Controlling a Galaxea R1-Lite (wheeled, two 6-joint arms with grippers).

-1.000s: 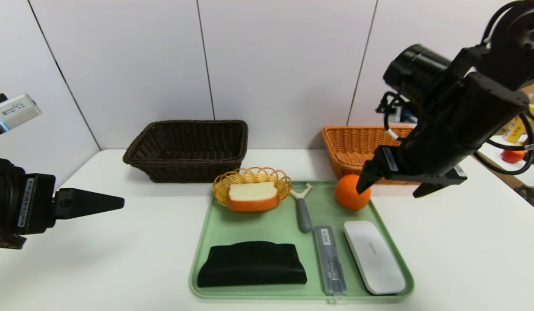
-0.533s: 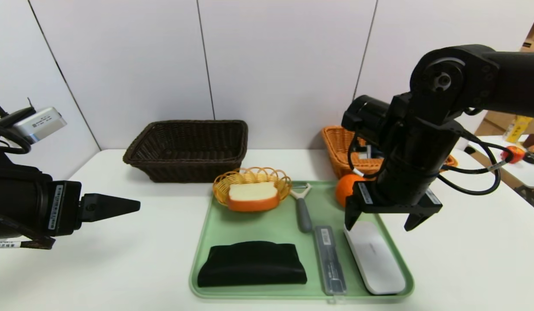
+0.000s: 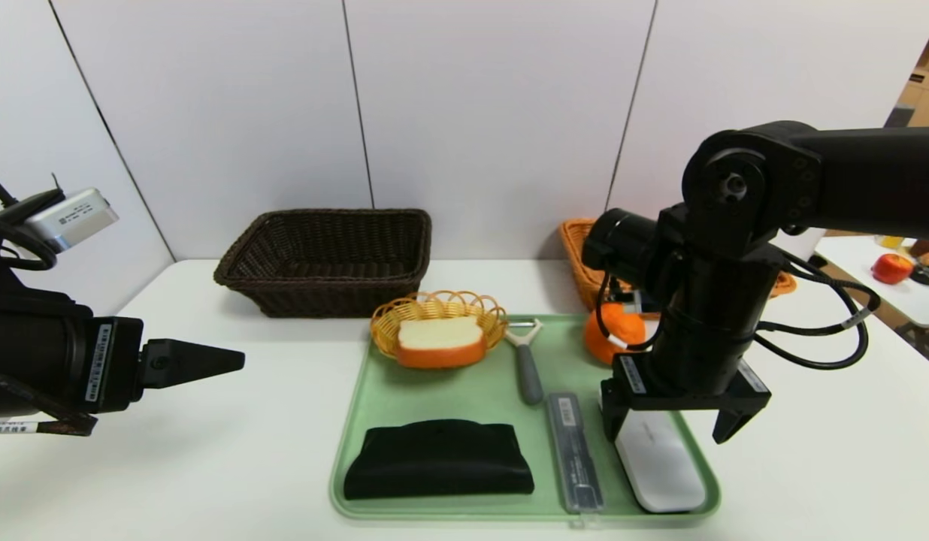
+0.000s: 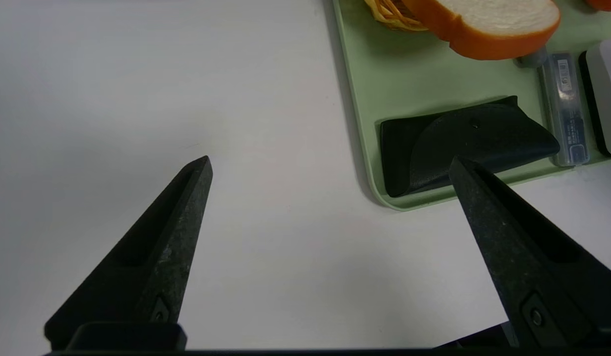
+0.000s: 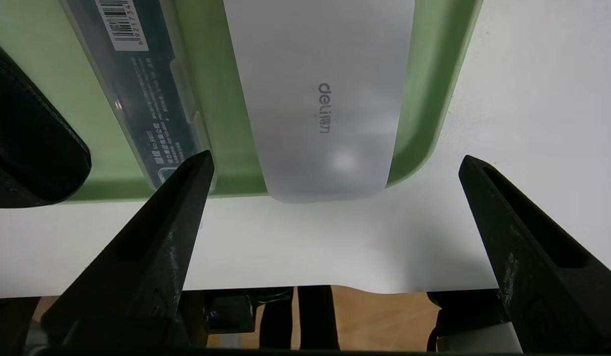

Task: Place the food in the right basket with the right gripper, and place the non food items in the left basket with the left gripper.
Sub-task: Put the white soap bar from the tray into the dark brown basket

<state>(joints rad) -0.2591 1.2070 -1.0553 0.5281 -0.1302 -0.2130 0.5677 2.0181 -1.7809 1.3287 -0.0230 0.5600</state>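
The fingers of my right gripper are above the white case and the tray rim [image 5: 425,151], so they would miss the case if I closed now. I should first lower my right gripper.
On the green tray [image 3: 464,391] lie the orange [image 3: 609,338], partly hidden by my right arm, the bread slice [image 3: 440,342] in a small yellow basket, the grey-handled peeler [image 3: 526,370], the grey barcode case [image 3: 575,451], the white oblong case [image 3: 660,469] and the black pouch [image 3: 438,469]. My right gripper [image 3: 667,432] is open, points down and hovers over the white case [image 5: 315,74], nearer than the orange. My left gripper [image 3: 235,362] is open and empty over bare table left of the tray; the pouch [image 4: 463,138] lies some way to its right.
The dark brown basket [image 3: 325,259] stands at the back left. The orange-tan basket [image 3: 585,255] stands at the back right, mostly hidden by my right arm. A red apple [image 3: 891,267] sits on another table far right. The table's front edge lies close below the right gripper [image 5: 335,157].
My right arm has swung down and towards me, from beside the orange to over the white case. My left gripper has moved a little to the right, then held still.
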